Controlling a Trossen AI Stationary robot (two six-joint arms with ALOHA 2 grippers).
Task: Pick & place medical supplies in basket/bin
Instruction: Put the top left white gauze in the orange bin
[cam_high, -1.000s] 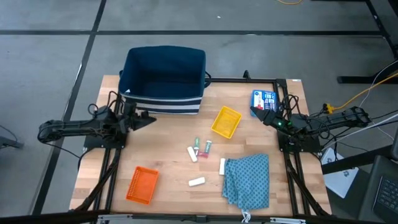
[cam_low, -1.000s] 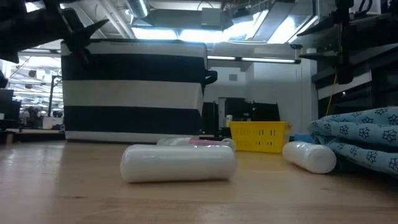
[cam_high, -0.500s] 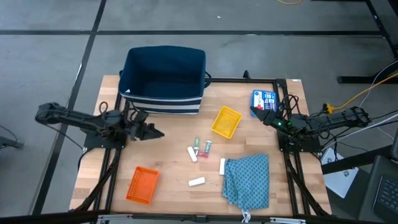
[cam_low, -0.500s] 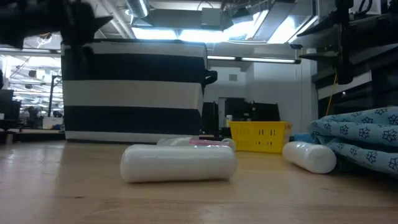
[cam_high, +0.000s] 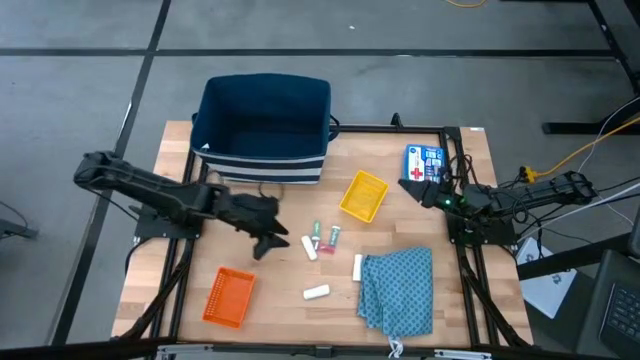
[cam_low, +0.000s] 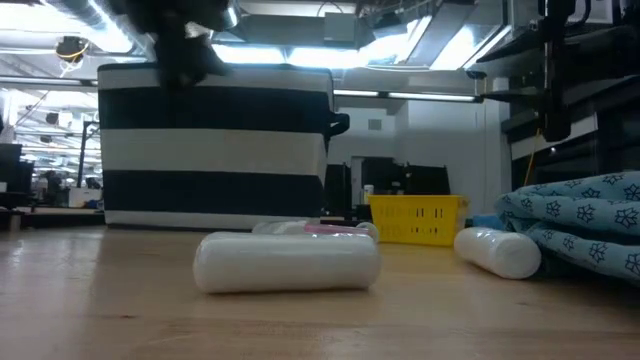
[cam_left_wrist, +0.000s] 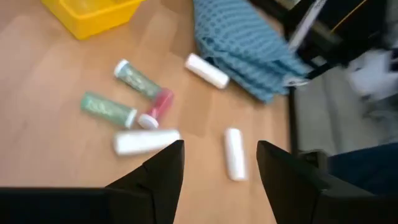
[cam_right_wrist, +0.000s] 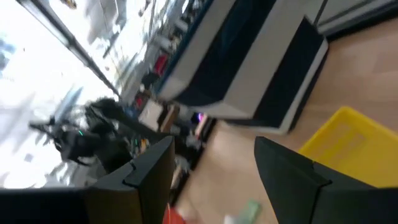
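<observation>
Next, the left gripper takes hold of the white roll beside the green tubes by one end (cam_high: 309, 248) to place the roll in the orange basket (cam_high: 229, 297).
The medical supplies lie mid-table: three white rolls (cam_high: 309, 247) (cam_high: 357, 266) (cam_high: 316, 292), green tubes (cam_high: 317, 232) and a pink-red tube (cam_left_wrist: 158, 106) side by side, and a teal patterned cloth (cam_high: 398, 288) lying crumpled to the near right. My left gripper (cam_high: 272, 243) hovers open just left of the tubes; in the left wrist view my left gripper (cam_left_wrist: 217, 165) has two rolls (cam_left_wrist: 146, 142) (cam_left_wrist: 234, 154) just ahead of its fingers, touching none. My right gripper (cam_high: 412, 183) waits open at the right edge. A blue striped bin (cam_high: 265, 128) stands at the far side.
A yellow basket (cam_high: 363, 195) lies tilted right of centre and an orange basket (cam_high: 229, 296) at the near left. A blue first-aid box (cam_high: 424, 160) sits by the right arm. Bare wood shows between the bin and the tubes.
My left gripper has swung from beside the bin's left corner toward the table's middle and near side, ending next to the tubes and rolls. It has tipped from level to slanting downward and stayed open. Nothing on the table has moved.
</observation>
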